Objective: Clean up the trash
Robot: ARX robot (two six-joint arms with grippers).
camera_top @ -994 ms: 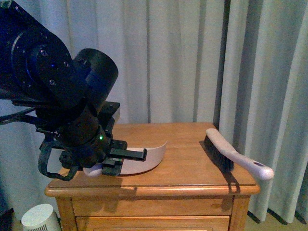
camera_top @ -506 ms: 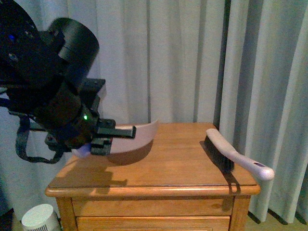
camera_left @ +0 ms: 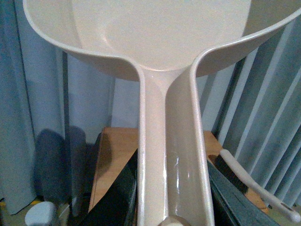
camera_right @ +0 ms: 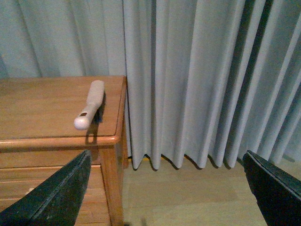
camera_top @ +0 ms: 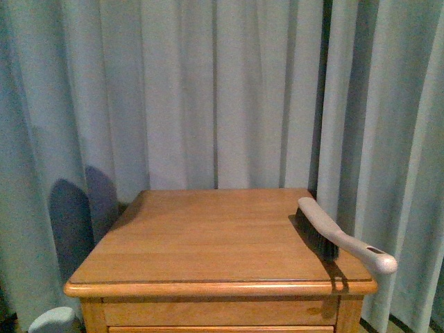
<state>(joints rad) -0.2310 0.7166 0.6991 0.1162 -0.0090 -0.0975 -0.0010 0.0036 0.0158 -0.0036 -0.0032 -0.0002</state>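
Observation:
My right gripper grabs the brush by its handle end [camera_top: 374, 257] next, since that end sticks out free past the table's edge while the bristles rest on the tabletop.
The pale pink-beige dustpan [camera_left: 160, 37] fills the left wrist view, its pan empty and held up in the air above the wooden table [camera_left: 113, 155]. My left gripper [camera_left: 172, 193] is shut on the dustpan's long handle, a dark finger on each side. My right gripper [camera_right: 167, 165] is open and holds nothing; it hangs beside the table's right edge, over the floor. The trash is out of view in every frame. Neither arm shows in the front view.
A hand brush [camera_top: 333, 236] with a white handle lies at the table's right edge [camera_top: 222, 286], the handle overhanging the front corner; the brush [camera_right: 91, 101] also shows from the right wrist. Curtains [camera_top: 208, 90] hang close behind. A white round bin [camera_top: 52, 320] stands on the floor at left.
My left arm lifted the dustpan off the table, swung up and to the left, and has left the front view. The brush has not moved.

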